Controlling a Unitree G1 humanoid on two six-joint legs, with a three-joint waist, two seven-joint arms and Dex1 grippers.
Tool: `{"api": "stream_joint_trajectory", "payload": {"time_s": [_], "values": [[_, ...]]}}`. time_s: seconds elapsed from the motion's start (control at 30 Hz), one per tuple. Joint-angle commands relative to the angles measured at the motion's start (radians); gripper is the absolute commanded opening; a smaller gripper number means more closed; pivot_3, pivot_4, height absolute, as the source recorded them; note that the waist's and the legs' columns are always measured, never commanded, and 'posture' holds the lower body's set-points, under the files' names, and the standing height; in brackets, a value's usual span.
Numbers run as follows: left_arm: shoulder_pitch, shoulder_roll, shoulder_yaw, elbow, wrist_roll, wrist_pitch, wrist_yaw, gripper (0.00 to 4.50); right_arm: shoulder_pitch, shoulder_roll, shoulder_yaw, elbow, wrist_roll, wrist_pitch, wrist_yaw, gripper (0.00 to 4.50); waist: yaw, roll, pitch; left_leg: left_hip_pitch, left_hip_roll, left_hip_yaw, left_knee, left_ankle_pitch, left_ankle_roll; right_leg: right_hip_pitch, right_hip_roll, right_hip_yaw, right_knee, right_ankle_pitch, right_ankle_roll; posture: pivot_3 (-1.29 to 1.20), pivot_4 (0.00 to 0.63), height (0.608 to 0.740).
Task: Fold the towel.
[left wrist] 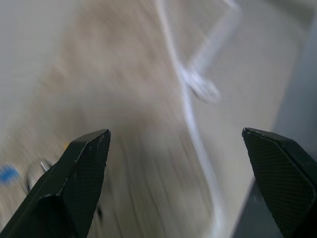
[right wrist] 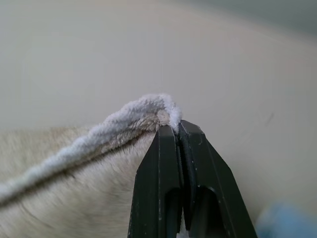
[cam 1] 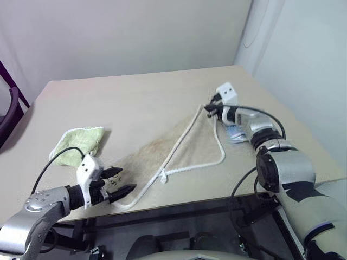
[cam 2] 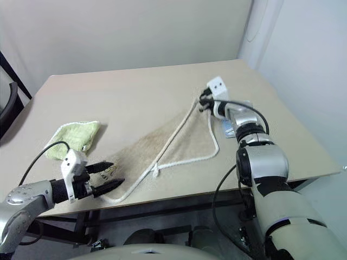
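My left gripper is to grab the towel's corded corner (cam 1: 123, 207) next, on the towel's edge opposite the one with the white loop (cam 1: 162, 175). Then it can fold the beige towel.
The beige towel (cam 1: 187, 145) with white cord edging lies across the table's front middle. One corner is lifted off the table at the far right. My right gripper (cam 1: 208, 109) is shut on that raised corner; the right wrist view shows the corded edge (right wrist: 148, 111) pinched between the closed fingertips. The towel stretches from there down to a small white loop (cam 1: 162, 175) and on to its near left end. My left gripper (cam 1: 120, 181) hovers open at that near left end by the table's front edge, nothing between its fingers (left wrist: 81, 171).
A small light-green folded towel (cam 1: 78, 142) lies on the table (cam 1: 124, 103) at the left. A small light-blue and white printed packet (cam 1: 235, 132) sits under my right forearm. A dark chair (cam 1: 10, 108) stands past the table's left side. The table's far half is bare.
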Motion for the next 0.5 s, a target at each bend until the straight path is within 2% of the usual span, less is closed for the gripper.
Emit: {"api": "stream_joint_trajectory", "payload": {"time_s": [0.03, 0.2, 0.33, 0.5], "values": [[-0.03, -0.012, -0.059, -0.069, 0.032, -0.028, 0.015, 4.5, -0.055, 0.035, -0.051, -0.089, 0.073, 0.004, -0.059, 0.02, 0.0, 0.0, 0.0, 0.0, 0.0, 0.0, 0.0, 0.0, 0.0, 0.0, 0.0, 0.0, 0.0, 0.0, 0.0, 0.0, 0.0, 0.74], [-0.104, -0.011, -0.139, -0.089, 0.12, -0.041, 0.054, 4.5, -0.096, 0.073, -0.062, -0.131, 0.112, 0.114, -0.113, 0.02, 0.001, 0.0, 0.0, 0.0, 0.0, 0.0, 0.0, 0.0, 0.0, -0.001, 0.0, 0.0, 0.0, 0.0, 0.0, 0.0, 0.0, 0.74], [-0.178, -0.058, -0.182, -0.077, 0.153, -0.039, 0.102, 4.5, -0.091, 0.097, -0.015, -0.215, 0.102, 0.099, -0.09, 0.02, 0.002, 0.0, 0.0, -0.002, 0.0, 0.001, 0.0, 0.0, 0.0, -0.001, 0.0, 0.0, -0.001, 0.0, 0.0, 0.0, 0.0, 0.74], [-0.198, -0.035, -0.223, -0.095, 0.193, 0.016, 0.123, 4.5, -0.129, 0.09, -0.025, -0.249, 0.125, 0.143, -0.098, 0.02, 0.0, 0.0, 0.0, -0.002, 0.001, 0.001, -0.001, 0.0, 0.0, -0.002, 0.001, 0.0, 0.0, 0.002, 0.003, 0.0, 0.0, 0.74]]}}
